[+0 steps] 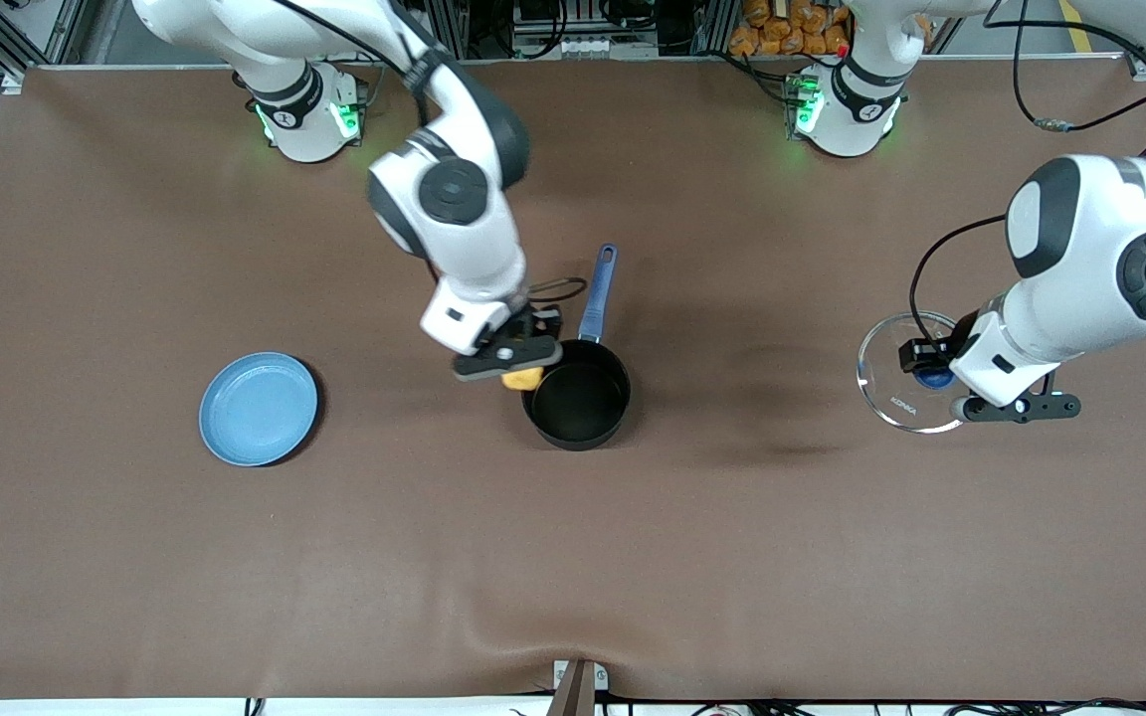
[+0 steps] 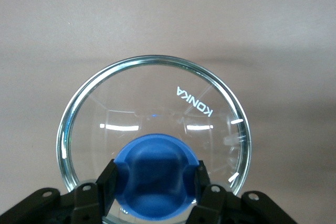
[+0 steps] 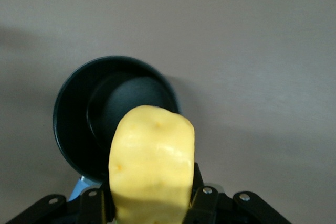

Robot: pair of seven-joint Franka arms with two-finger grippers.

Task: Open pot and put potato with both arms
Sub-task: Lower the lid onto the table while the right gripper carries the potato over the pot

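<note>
The yellow potato hangs above the black pot, beside the pot's opening. My right gripper needs to keep holding the potato until it has moved about 5 cm across, over that opening, and about 15 cm down; it's too early to let go.
The black pot stands open and empty mid-table, its blue handle pointing toward the robots' bases. My right gripper is shut on the yellow potato and holds it over the pot's rim on the right arm's side. The right wrist view shows the potato between the fingers and the pot below. My left gripper is shut on the blue knob of the glass lid, at the left arm's end of the table. I cannot tell whether the lid touches the table.
A flat light-blue plate lies empty toward the right arm's end of the table. A black cable loop hangs from the right arm near the pot handle. The brown table cover is bare nearer the front camera.
</note>
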